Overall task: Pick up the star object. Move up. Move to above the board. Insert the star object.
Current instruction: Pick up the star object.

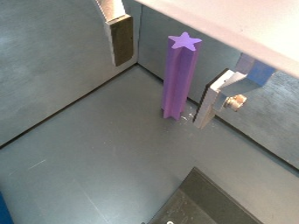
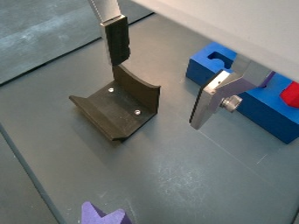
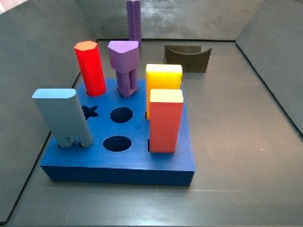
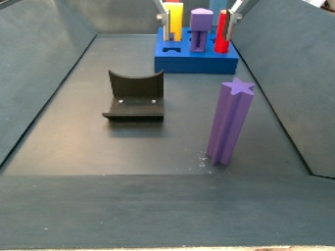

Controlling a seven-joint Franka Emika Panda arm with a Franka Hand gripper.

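Observation:
I should grab the purple prism by its upper part (image 3: pixel 134 13) (image 1: pixel 184 54) with my gripper next, so that the gripper can then insert the star object into the board's star hole.
The star object (image 1: pixel 179 79), a tall purple ridged prism, stands upright on the grey floor; both side views show it (image 4: pixel 230 123) (image 3: pixel 133 19), apart from the board. Its top shows at the edge of a wrist view (image 2: pixel 103 214). My gripper (image 1: pixel 167 72) is open and empty, above the floor; the star object stands off to one side of the fingers (image 1: pixel 215 98), not between them. The gripper (image 2: pixel 163 74) shows in only one side view. The board (image 3: pixel 119 155), a thick blue block, has a free star-shaped hole (image 3: pixel 90 112); it also shows in other views (image 4: pixel 197 65) (image 2: pixel 251 101).
Several pegs stand in the board: red (image 3: pixel 88 66), purple (image 3: pixel 123 64), yellow (image 3: pixel 164 78), orange (image 3: pixel 166 120), light blue (image 3: pixel 62 115). A dark arch-shaped block (image 4: pixel 135 96) lies on the floor between star object and board, below my fingers (image 2: pixel 117 109). Grey walls enclose the floor.

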